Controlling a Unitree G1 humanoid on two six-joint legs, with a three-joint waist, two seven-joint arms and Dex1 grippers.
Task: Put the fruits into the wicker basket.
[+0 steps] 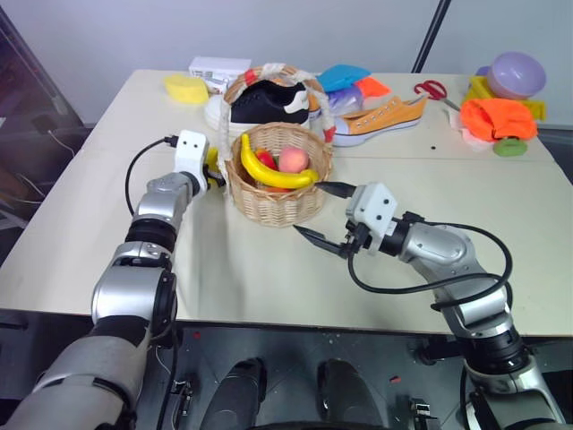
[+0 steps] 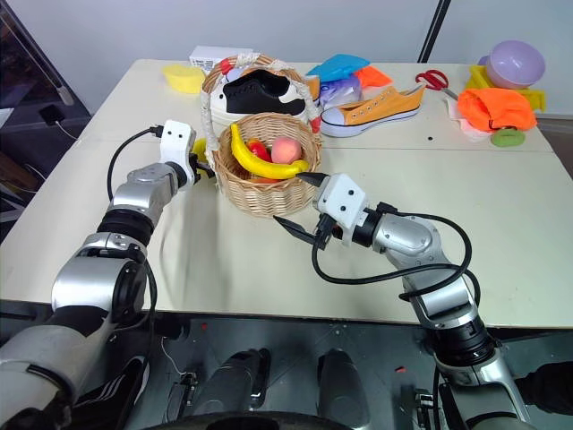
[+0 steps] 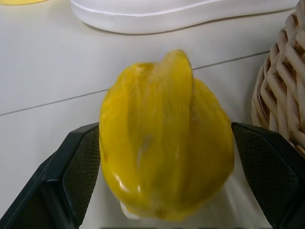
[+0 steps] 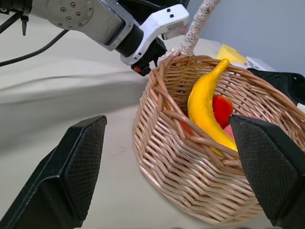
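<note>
The left gripper is ready to close on the ridged yellow starfruit (image 1: 212,159) (image 3: 164,138) now, since its fingers are on either side of the starfruit.
The round wicker basket (image 1: 277,204) stands mid-table with its arched handle (image 1: 322,103) rising behind it. Inside lie a curved banana (image 1: 269,172), a pink peach (image 1: 293,160) and a red piece (image 1: 265,159). Just left of the basket, a ridged yellow starfruit (image 3: 164,138) sits between the fingers of my left gripper (image 1: 215,170), which is open around it. My right gripper (image 1: 310,208) is open at the basket's right front side, level with its wall, nothing between its fingers. In the right wrist view the basket (image 4: 190,176) and banana (image 4: 205,109) lie straight ahead.
Behind the basket stand a black-and-white shoe (image 1: 269,103) and an orange sneaker (image 1: 385,116). A yellow sponge (image 1: 185,88) and a white box (image 1: 219,67) lie at the back left. Scissors (image 1: 432,90), an orange cloth (image 1: 497,116) and a purple bowl (image 1: 517,73) sit back right.
</note>
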